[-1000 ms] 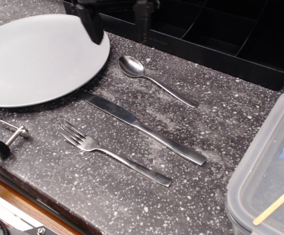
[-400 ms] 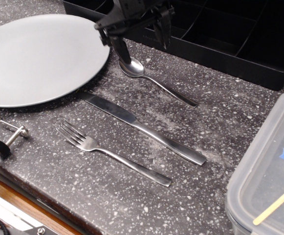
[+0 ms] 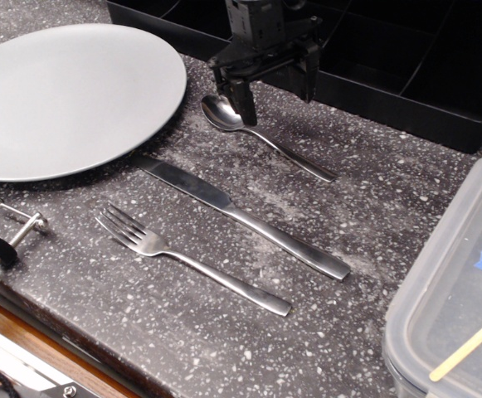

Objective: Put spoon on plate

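Note:
I will put the spoon on the plate [image 3: 58, 95], so next I will grab the spoon with my gripper by its handle close to the bowl [image 3: 259, 134].
The small shiny spoon [image 3: 267, 143] lies on the speckled counter, its bowl toward the plate and its handle pointing right and toward me. The large light-grey plate [image 3: 58, 95] sits empty at the upper left. My gripper [image 3: 274, 93] hangs open just above the spoon's neck, where the bowl meets the handle. One finger [image 3: 242, 98] partly covers the bowl's right edge, and the other finger stands on the far side of the handle. It holds nothing.
A knife [image 3: 241, 217] and a fork [image 3: 192, 260] lie in front of the spoon. A black compartment tray [image 3: 406, 91] runs along the back. A clear plastic container [image 3: 456, 282] stands at the right. A metal clamp [image 3: 12, 228] and the counter's edge are at the lower left.
My gripper has moved right from over the plate's edge and come down over the spoon's neck. Spoon, knife, fork and plate have not moved.

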